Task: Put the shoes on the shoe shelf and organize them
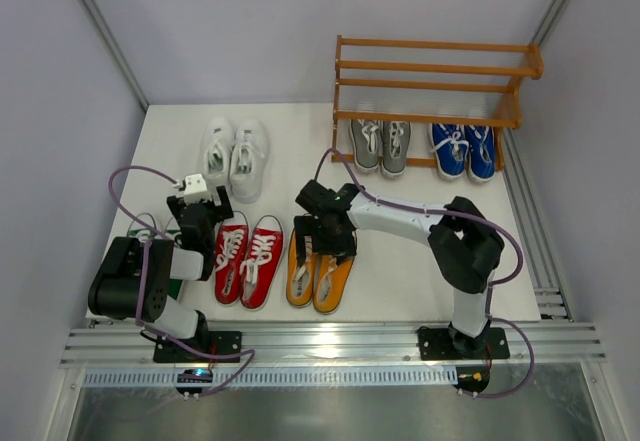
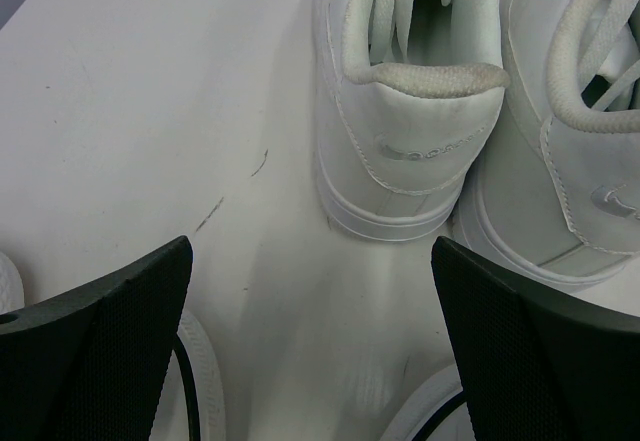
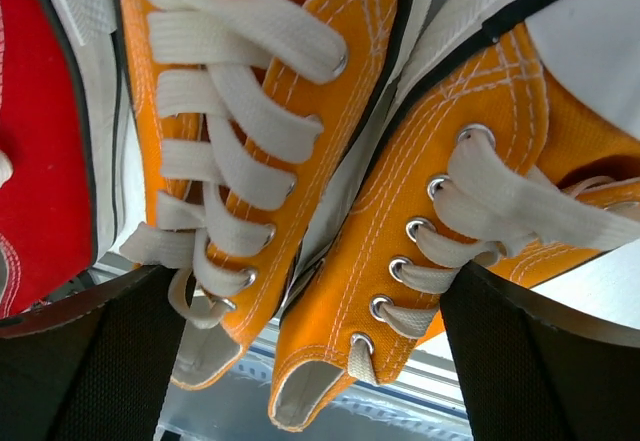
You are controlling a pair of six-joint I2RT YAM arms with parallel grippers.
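I need to close my right gripper on the adjoining sides of the orange shoes, because its fingers are down at the orange shoes' laces.
The wooden shoe shelf (image 1: 430, 66) stands at the back right, with the grey pair (image 1: 380, 146) and the blue pair (image 1: 463, 151) on its bottom tier. The white pair (image 1: 233, 156), red pair (image 1: 247, 259) and orange pair (image 1: 320, 273) lie on the table. The green pair (image 1: 150, 229) is mostly hidden under my left arm. My right gripper (image 1: 322, 241) is open, low over the orange shoes (image 3: 250, 111), with both shoes between its fingers (image 3: 90, 361). My left gripper (image 1: 200, 223) is open and empty, just short of the white shoes' heels (image 2: 410, 151).
The white table (image 1: 400, 261) is walled at the back and sides, with an aluminium rail (image 1: 330, 341) along the near edge. White rubber toe caps (image 2: 200, 391) sit right under the left fingers. A red shoe (image 3: 40, 161) lies beside the orange pair.
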